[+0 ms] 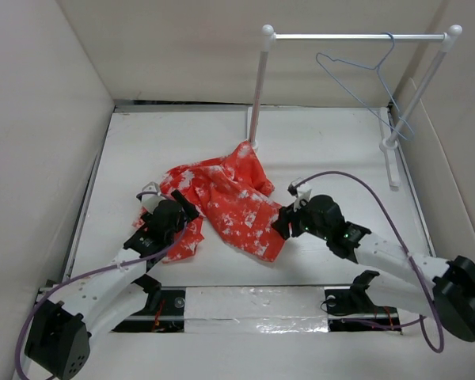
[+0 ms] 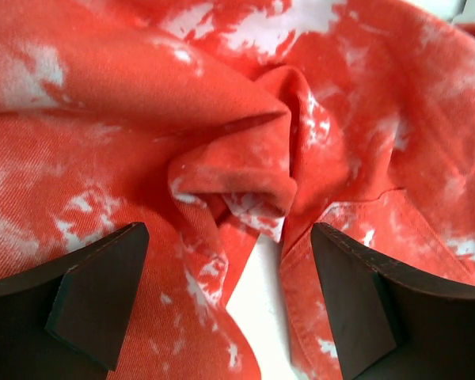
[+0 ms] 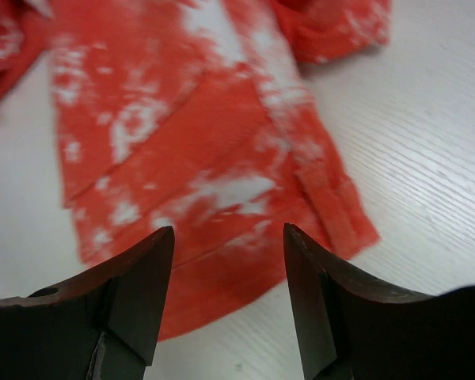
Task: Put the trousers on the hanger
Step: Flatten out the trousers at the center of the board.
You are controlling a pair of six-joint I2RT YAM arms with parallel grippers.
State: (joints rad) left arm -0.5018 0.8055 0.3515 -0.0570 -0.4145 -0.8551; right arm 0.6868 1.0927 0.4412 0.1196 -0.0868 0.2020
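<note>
The trousers would stay lying if my open right gripper, over their edge, lifted now.
The red-orange trousers [image 1: 226, 199] with white blotches lie crumpled on the white table, near its middle. My left gripper [image 1: 182, 207] is over their left side, open wide, with folded cloth [image 2: 245, 158] beyond its fingertips [image 2: 103, 293] and nothing pinched between them. My right gripper [image 1: 283, 222] is at the trousers' right edge, open, with the waistband edge [image 3: 222, 237] just past its tips and nothing between the fingers. The pale blue wire hanger [image 1: 364, 75] hangs by its hook from the metal crossbar at the back right, far from both grippers.
The white rail stand [image 1: 261, 87] with two poles and a crossbar stands at the back right; its base feet [image 1: 392, 170] rest on the table. White walls enclose the table on three sides. A taped strip [image 1: 253, 305] runs between the arm bases.
</note>
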